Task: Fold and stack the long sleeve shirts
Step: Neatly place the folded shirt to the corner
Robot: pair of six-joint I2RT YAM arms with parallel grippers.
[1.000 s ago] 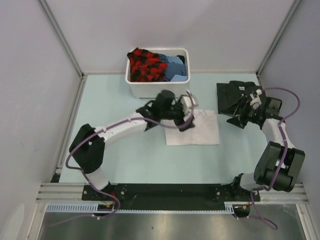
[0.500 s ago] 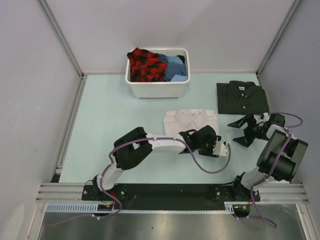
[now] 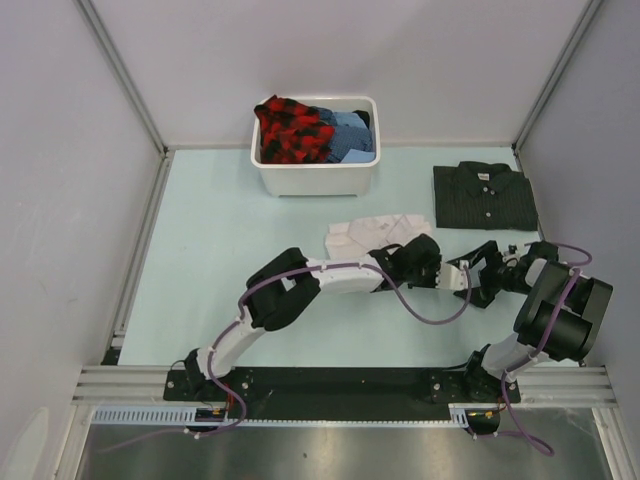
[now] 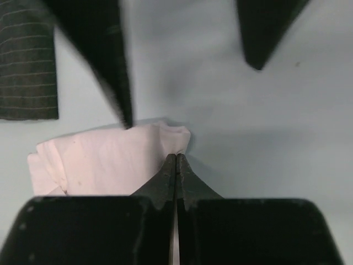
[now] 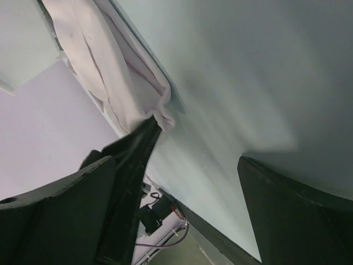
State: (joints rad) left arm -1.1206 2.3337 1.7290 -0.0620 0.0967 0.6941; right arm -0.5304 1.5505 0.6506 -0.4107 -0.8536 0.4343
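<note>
My right gripper will next grab the white shirt by its side edge facing the dark striped shirt, to stack it there.
The white long sleeve shirt (image 3: 370, 232) lies folded mid-table, its near right corner under my left gripper (image 3: 448, 270). In the left wrist view the jaws (image 4: 175, 157) are shut on that bunched corner of the white shirt (image 4: 105, 160). My right gripper (image 3: 478, 278) faces it from the right, wide open. One of its fingertips (image 4: 126, 118) touches the shirt's edge, the other hangs over bare table. The right wrist view shows the white shirt (image 5: 110, 66) and the open right gripper (image 5: 198, 142). The dark striped shirt (image 3: 485, 197) lies folded at the far right.
A white tub (image 3: 315, 180) at the back centre holds red plaid (image 3: 292, 130) and blue clothes. Grey walls close in the pale table on three sides. The dark shirt's corner (image 4: 27, 61) shows in the left wrist view.
My left arm swung from beside the tub to the white shirt's near right corner and shut there. My right gripper left the dark shirt and came toward the white one, which crumpled slightly.
</note>
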